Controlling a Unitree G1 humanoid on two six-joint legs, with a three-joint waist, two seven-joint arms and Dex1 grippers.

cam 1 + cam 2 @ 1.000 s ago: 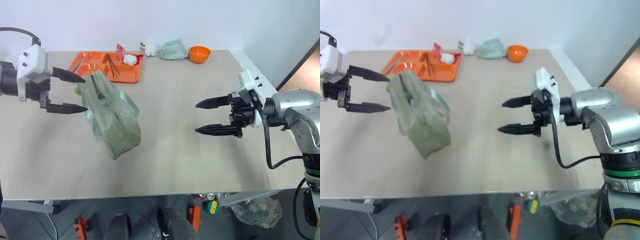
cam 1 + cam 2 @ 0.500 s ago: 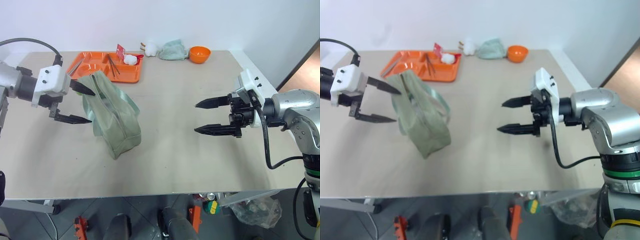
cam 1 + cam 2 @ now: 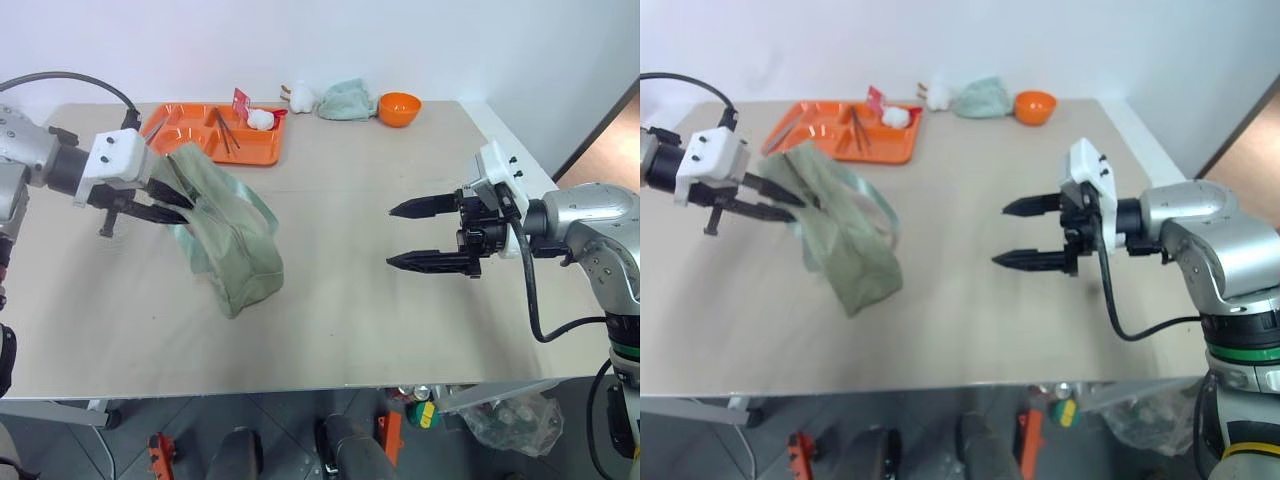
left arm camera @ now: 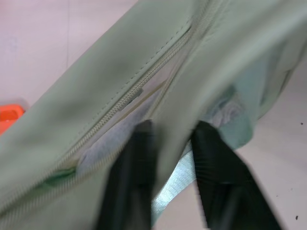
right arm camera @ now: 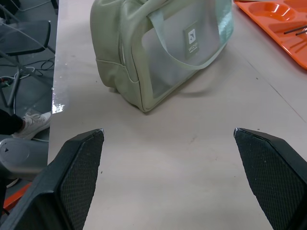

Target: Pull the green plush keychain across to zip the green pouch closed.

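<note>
My right gripper grabs the green pouch [image 3: 235, 250] by its top end beside the zipper next, to hold the pouch steady for packing.
The green pouch [image 3: 235, 250] stands on the table left of centre, its zipper [image 4: 125, 98] running along the top and partly open. My left gripper [image 3: 185, 205] is at the pouch's far-left upper end, shut on a fold of fabric beside the zipper; in the left wrist view the cloth sits between the two black fingers [image 4: 136, 163]. The green plush keychain is hidden behind that gripper. My right gripper [image 3: 390, 236] hovers open well to the right of the pouch [image 5: 158, 57], pointing toward it, with nothing between its fingers.
An orange tray [image 3: 190, 130] with utensils lies behind the pouch. At the back edge sit a white plush [image 3: 300, 97], a pale mint cloth lump [image 3: 347, 100] and an orange bowl [image 3: 399, 107]. Bare table [image 3: 330, 320] stretches between pouch and right gripper.
My left gripper has moved right and down onto the pouch's upper end and gone from wide open to shut on the fabric. The right gripper has stayed in place.
</note>
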